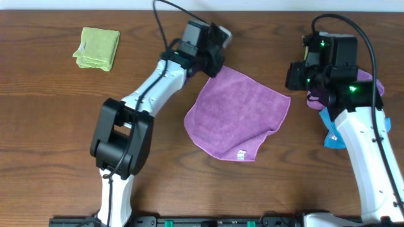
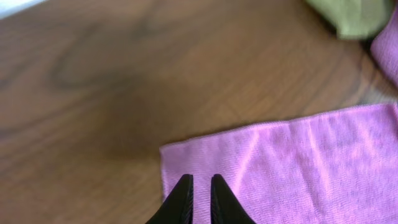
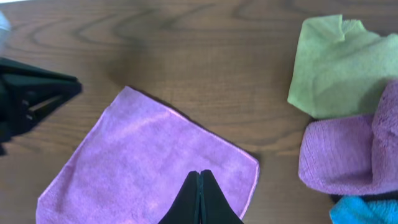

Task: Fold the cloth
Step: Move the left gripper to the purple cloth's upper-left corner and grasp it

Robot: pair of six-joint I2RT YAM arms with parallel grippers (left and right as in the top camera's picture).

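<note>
Next, my left gripper will shut and press its fingertips down on the pinkish-purple cloth (image 1: 237, 113) near its far corner, to swing the diamond straight for folding.
The pinkish-purple cloth (image 1: 237, 113) lies spread flat in the middle of the table like a diamond, with its white tag (image 1: 240, 154) at the near corner. My left gripper (image 1: 214, 63) hovers over the cloth's far corner. In the left wrist view its tips (image 2: 201, 177) stand a narrow gap apart over the cloth (image 2: 298, 162), with nothing between them. My right gripper (image 1: 297, 79) is at the cloth's right corner. In the right wrist view it (image 3: 200, 173) is shut above the flat cloth (image 3: 143, 162), which shows no pucker.
A folded lime-green cloth (image 1: 96, 48) lies at the far left. Under the right arm sit a violet cloth (image 3: 348, 149), another lime-green cloth (image 3: 339, 62) and a blue cloth (image 1: 331, 135). The left arm's dark gripper (image 3: 31, 99) shows at the left edge of the right wrist view.
</note>
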